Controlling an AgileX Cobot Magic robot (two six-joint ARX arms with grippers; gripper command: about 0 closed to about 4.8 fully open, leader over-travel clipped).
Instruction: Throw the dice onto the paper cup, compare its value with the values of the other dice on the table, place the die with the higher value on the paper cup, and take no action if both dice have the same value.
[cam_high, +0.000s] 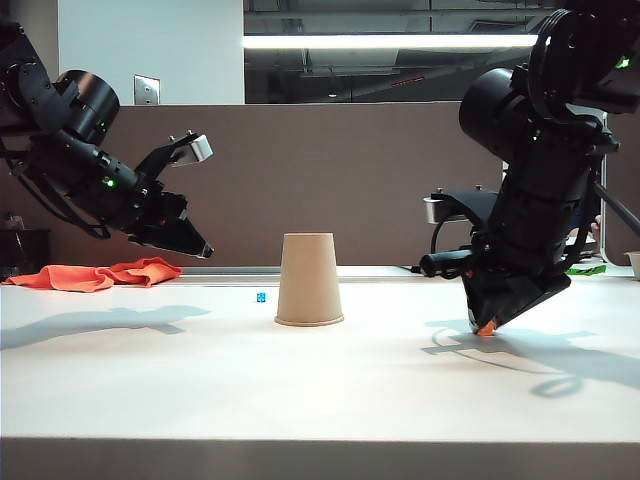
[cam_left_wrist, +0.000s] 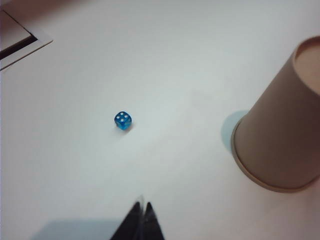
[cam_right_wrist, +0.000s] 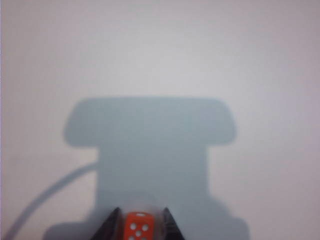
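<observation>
The orange die is the higher die and should go on the paper cup (cam_high: 309, 280), so my right gripper will next grab the die by its opposite sides.
The paper cup (cam_high: 309, 280) (cam_left_wrist: 280, 130) stands upside down on the white table (cam_high: 320, 380). To its left lies the blue dice (cam_high: 261, 297) (cam_left_wrist: 123, 120), four pips up. My left gripper (cam_high: 203, 250) (cam_left_wrist: 142, 205) hangs shut and empty above the table, left of the cup and apart from the blue dice. On the right, my right gripper (cam_high: 487, 325) (cam_right_wrist: 141, 215) points down at the table with the orange die (cam_high: 487, 328) (cam_right_wrist: 138, 227) between its fingers. Its jaws stand open, close on either side of the die, with a thin gap on one side.
An orange cloth (cam_high: 95, 275) lies bunched at the table's far left edge. A brown partition wall (cam_high: 350, 180) runs behind the table. Something green (cam_high: 585, 269) and a pale object (cam_high: 633, 262) sit at the far right edge.
</observation>
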